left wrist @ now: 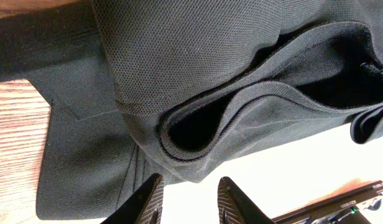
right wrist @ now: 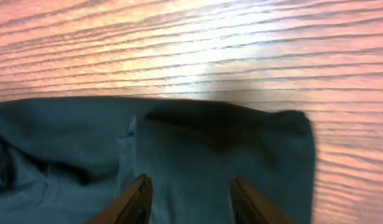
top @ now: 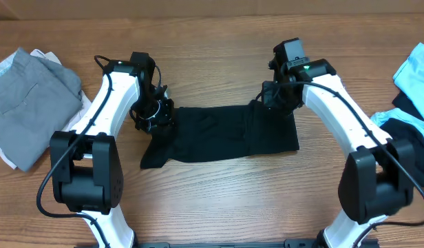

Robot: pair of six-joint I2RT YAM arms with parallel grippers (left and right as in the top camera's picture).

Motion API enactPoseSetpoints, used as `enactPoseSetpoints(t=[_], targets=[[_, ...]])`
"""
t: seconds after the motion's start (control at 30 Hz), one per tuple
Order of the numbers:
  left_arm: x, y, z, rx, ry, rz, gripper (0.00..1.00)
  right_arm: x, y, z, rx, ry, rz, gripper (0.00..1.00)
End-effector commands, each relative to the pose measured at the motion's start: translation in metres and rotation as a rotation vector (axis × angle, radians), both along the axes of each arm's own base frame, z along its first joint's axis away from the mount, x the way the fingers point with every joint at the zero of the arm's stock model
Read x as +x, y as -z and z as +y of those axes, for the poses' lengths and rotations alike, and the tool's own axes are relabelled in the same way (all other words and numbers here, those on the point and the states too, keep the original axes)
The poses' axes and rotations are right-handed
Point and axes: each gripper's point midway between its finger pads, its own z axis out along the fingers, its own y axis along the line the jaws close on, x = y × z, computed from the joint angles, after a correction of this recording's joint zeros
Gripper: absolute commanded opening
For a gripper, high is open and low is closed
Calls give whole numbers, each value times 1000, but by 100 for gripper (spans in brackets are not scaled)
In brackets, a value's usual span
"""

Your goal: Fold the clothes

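I will next take hold of the black garment's folded hem with my left gripper, at the end of the hem away from my right gripper. Then I can fold the garment over.
A black garment [top: 222, 134] lies folded flat in the middle of the wooden table. My left gripper [top: 155, 114] is at its upper left corner; in the left wrist view the open jaws [left wrist: 190, 190] hang just off a folded hem of the black fabric [left wrist: 198, 74], with nothing between them. My right gripper [top: 274, 102] is at the garment's upper right corner; in the right wrist view its open jaws [right wrist: 190, 190] hover over the black fabric [right wrist: 222, 149] near its edge, holding nothing. No logo lettering shows.
A grey garment [top: 23, 93] on a white one [top: 9, 155] lies at the far left. Light blue [top: 415, 69] and dark clothes [top: 415, 138] lie at the right edge. Bare wood table [top: 219, 193] surrounds the black garment.
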Motion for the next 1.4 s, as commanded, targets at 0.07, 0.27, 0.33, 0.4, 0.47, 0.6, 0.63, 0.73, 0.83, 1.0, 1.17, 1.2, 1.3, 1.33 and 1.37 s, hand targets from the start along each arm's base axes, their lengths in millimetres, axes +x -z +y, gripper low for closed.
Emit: enactPoseSetpoints(t=[0.07,0.27,0.33,0.4,0.47,0.6,0.63,0.73,0.83,1.0,1.17,1.2,1.3,1.33,1.37], targets=[[4,-1,0,3,20,-12,32,-17,45,40,111,-87,143,43],[2,-2,6,5,5,3,36,-30,37,73,254,-260,157,42],[3,-2,9,4,0,-1,42,-25,22,65,236,-244,122,40],[3,0,16,34,3,-4,63,-12,-5,48,196,-178,59,41],[2,2,24,78,7,-1,87,-3,-35,26,162,-118,-2,45],[3,7,29,107,3,-6,100,-4,-64,-4,158,-50,-31,49],[4,9,29,106,3,-12,100,-6,-63,-10,155,-36,-19,49],[4,19,28,106,-2,-23,98,-10,-58,-19,148,-14,7,49],[1,40,29,104,-4,-39,90,-12,-57,-20,146,-12,16,49],[-6,59,18,44,-7,-46,66,-11,-57,-20,147,-12,13,49],[-11,72,10,38,17,-61,34,-12,-57,-20,147,-12,17,49],[-12,73,10,40,20,-60,27,-12,-57,-20,146,-12,18,49],[-11,72,11,44,20,-65,4,-12,-56,-21,138,-10,17,49],[-10,72,13,49,19,-66,4,-12,-56,-23,128,-7,16,49],[-10,73,15,56,15,-66,4,-12,-55,-25,114,-3,16,49]])
